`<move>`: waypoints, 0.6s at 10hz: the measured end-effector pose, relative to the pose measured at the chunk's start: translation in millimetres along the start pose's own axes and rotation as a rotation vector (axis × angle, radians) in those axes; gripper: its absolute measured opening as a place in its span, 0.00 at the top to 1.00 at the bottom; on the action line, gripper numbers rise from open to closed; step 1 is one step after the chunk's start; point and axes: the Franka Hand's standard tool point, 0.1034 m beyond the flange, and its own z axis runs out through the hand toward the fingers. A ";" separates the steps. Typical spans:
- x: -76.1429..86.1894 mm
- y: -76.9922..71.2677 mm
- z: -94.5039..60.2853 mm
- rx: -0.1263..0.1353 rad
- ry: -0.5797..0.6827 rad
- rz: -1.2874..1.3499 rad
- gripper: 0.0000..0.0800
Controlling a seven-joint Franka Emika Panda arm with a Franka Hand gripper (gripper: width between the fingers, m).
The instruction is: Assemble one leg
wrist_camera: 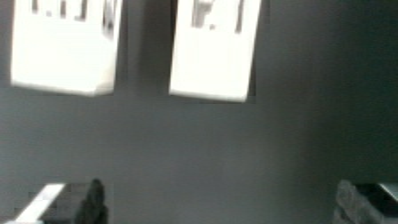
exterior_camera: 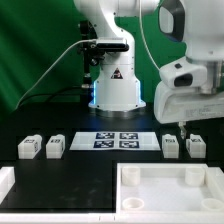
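The dark table shows between the robot's fingers, apart from the white legs, so the gripper should move toward the legs before it closes on a white leg.
Four small white legs with black-and-white tags stand on the black table. Two are at the exterior view's left (exterior_camera: 28, 148) (exterior_camera: 55, 147) and two at its right (exterior_camera: 170, 146) (exterior_camera: 196, 146). My gripper (exterior_camera: 186, 127) hangs above and just in front of the right pair. In the wrist view two legs (wrist_camera: 68, 50) (wrist_camera: 217, 50) show as blurred white blocks, apart from my gripper (wrist_camera: 222, 205). Its fingertips (wrist_camera: 71, 203) stand wide apart with only dark table between them. It is open and empty.
The marker board (exterior_camera: 118, 140) lies between the two pairs of legs. A large white tray-like piece with a raised rim (exterior_camera: 165, 172) lies at the front right. Another white piece (exterior_camera: 8, 182) is at the front left. The robot base (exterior_camera: 115, 85) stands behind.
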 end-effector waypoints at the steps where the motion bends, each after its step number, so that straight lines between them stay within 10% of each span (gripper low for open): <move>1: -5.2 -1.2 4.3 -0.007 -0.116 0.001 0.19; 6: -14.3 -1.6 10.4 -0.008 -0.505 0.008 0.19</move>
